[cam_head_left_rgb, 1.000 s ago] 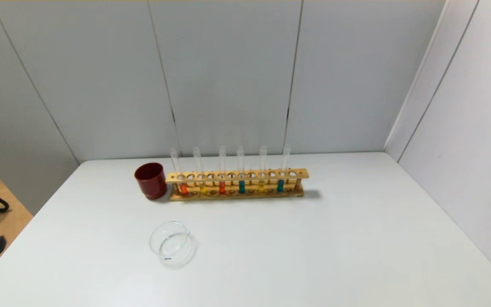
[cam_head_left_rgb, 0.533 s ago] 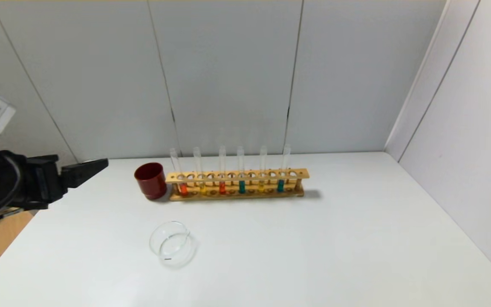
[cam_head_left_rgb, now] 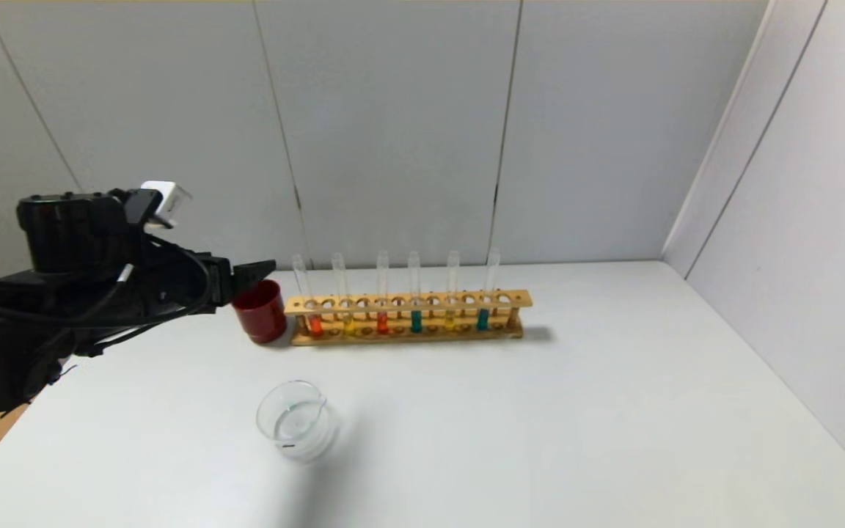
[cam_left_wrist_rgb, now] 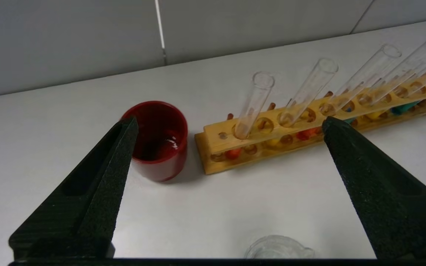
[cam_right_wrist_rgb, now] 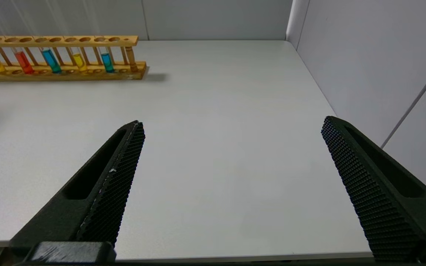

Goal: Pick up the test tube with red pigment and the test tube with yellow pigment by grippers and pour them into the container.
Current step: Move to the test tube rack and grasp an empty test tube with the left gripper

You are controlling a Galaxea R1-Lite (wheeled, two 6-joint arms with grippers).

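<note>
The red tube's lower end is enclosed by the wooden rack, so my left gripper will next grab the tube by its clear glass above the rack (cam_head_left_rgb: 303, 283) (cam_left_wrist_rgb: 251, 110).
A wooden rack (cam_head_left_rgb: 408, 319) at the back of the white table holds several upright tubes. Two test tubes with red pigment (cam_head_left_rgb: 315, 323) (cam_head_left_rgb: 382, 321) and two with yellow pigment (cam_head_left_rgb: 349, 323) (cam_head_left_rgb: 450, 320) stand in it. The container (cam_head_left_rgb: 294, 422), a clear glass dish, sits in front of the rack's left end. My left gripper (cam_head_left_rgb: 254, 273) is open and empty, above the table just left of the red cup. In the left wrist view the gripper (cam_left_wrist_rgb: 229, 122) faces the rack's end red tube (cam_left_wrist_rgb: 253, 103). My right gripper (cam_right_wrist_rgb: 232, 122) is open and empty near the table's front right.
An opaque dark red cup (cam_head_left_rgb: 260, 312) stands against the rack's left end. Two teal-liquid tubes (cam_head_left_rgb: 416, 320) (cam_head_left_rgb: 483, 318) are in the rack. Grey wall panels close the back and right side. The table's left edge (cam_head_left_rgb: 63, 367) lies under my left arm.
My left arm has come into view from the left and moved right, its fingertips now beside the red cup. The rack, tubes and dish have not moved.
</note>
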